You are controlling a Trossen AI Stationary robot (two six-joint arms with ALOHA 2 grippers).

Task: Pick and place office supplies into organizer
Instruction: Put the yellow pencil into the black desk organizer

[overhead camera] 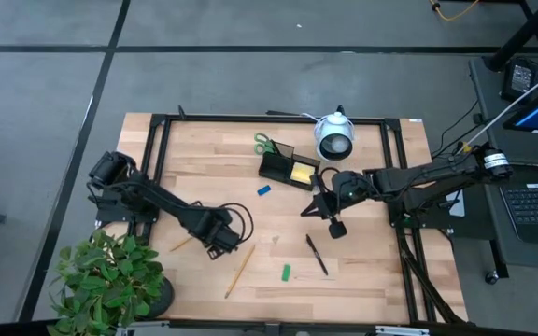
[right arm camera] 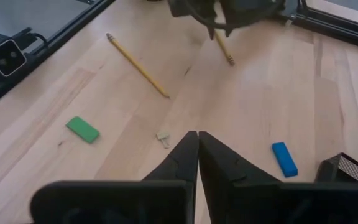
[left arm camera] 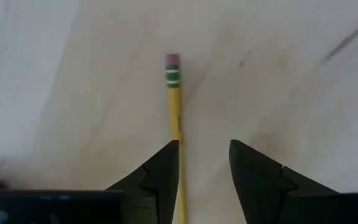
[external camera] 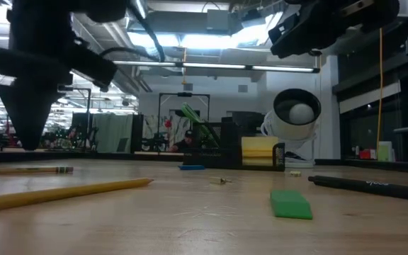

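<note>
The pencil needs to go into the black organizer, so my left gripper should next grab it by its yellow body below the eraser (left arm camera: 176,121).
My left gripper (left arm camera: 204,144) is open and points down just above a wooden pencil (left arm camera: 174,99); the pencil runs under one finger, and its eraser end (left arm camera: 173,60) shows beyond the tips. In the low view the fingers (external camera: 28,134) hang clear of that pencil (external camera: 27,170). My right gripper (right arm camera: 197,134) is shut and empty, in the air near the black organizer (overhead camera: 278,168). The organizer holds the yellow sticky-note pad (overhead camera: 301,172). The green-handled scissors (overhead camera: 265,143) are at its far side. A second pencil (overhead camera: 239,271), a black pen (overhead camera: 317,254), a green piece (overhead camera: 286,273) and a blue piece (overhead camera: 263,190) lie flat on the table.
A white round lens-faced device (overhead camera: 334,137) stands at the far edge, right of the organizer. A potted plant (overhead camera: 110,285) sits at the near left corner. A black frame rail (overhead camera: 250,119) runs round the table. A tiny scrap (right arm camera: 163,138) lies mid-table.
</note>
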